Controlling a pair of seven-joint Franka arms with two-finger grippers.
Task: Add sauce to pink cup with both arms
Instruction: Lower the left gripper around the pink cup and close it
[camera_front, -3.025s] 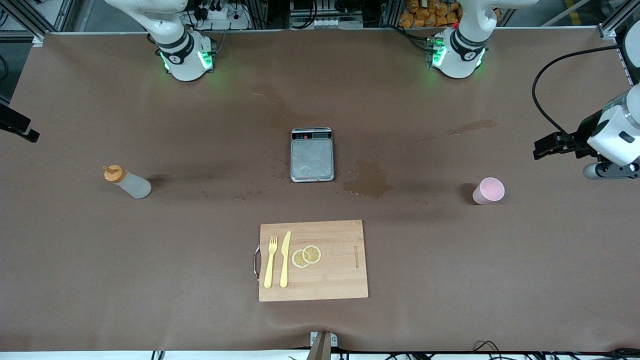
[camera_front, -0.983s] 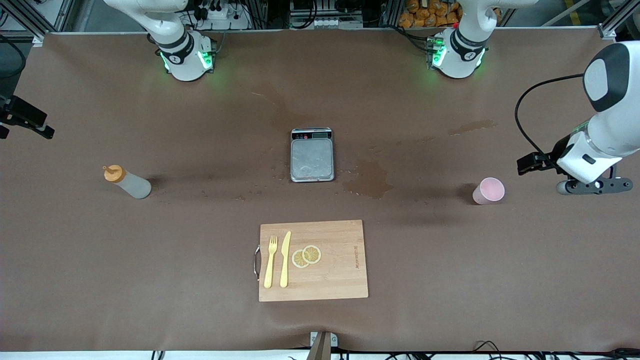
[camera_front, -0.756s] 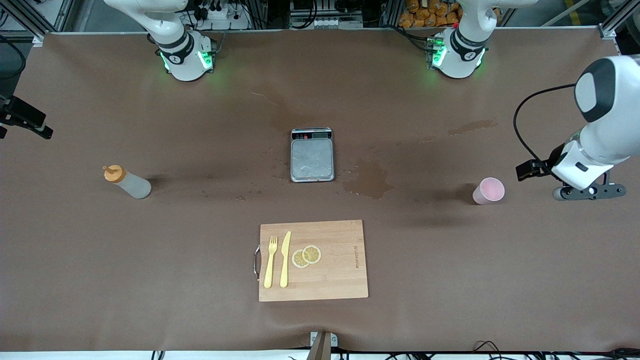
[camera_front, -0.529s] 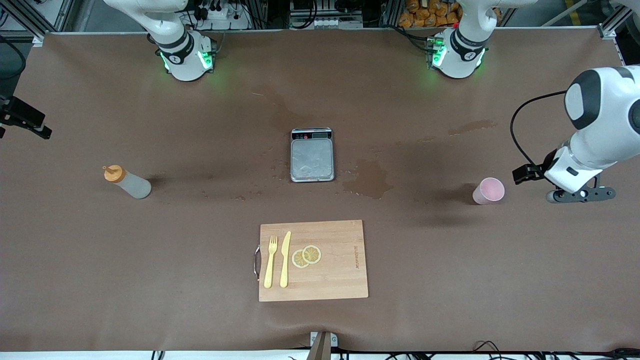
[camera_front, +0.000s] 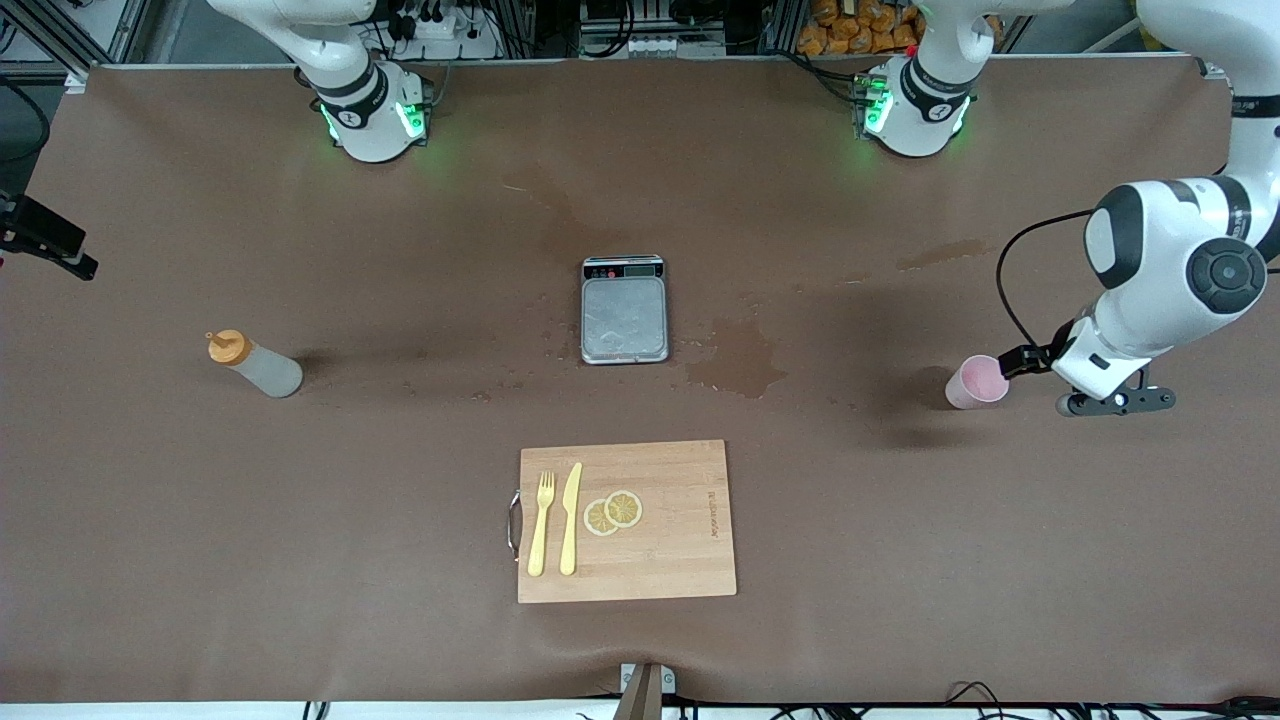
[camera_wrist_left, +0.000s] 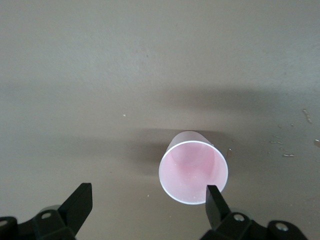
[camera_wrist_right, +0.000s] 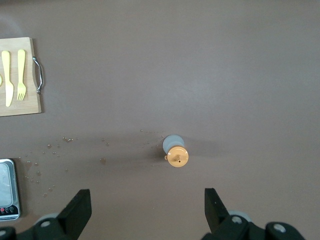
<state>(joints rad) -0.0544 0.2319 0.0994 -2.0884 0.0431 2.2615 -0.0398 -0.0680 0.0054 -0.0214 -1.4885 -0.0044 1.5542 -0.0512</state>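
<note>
My left gripper grabs the pink cup by its rim next, to set the cup on the grey scale for its sauce.
The pink cup stands upright and empty toward the left arm's end of the table. My left gripper is low beside it, farther toward that end, and open. In the left wrist view the cup lies just ahead of the open gripper, off to one side, with one fingertip overlapping its rim. The sauce bottle, whitish with an orange cap, stands toward the right arm's end. My right gripper is open and empty high above the bottle. Only a black part of that hand shows in the front view.
A grey scale sits mid-table with a wet stain beside it. A wooden cutting board nearer the front camera holds a yellow fork, a knife and lemon slices.
My left arm has come down and moved in toward the pink cup from the table's end. The right hand has barely shifted. Cup and bottle have not moved.
</note>
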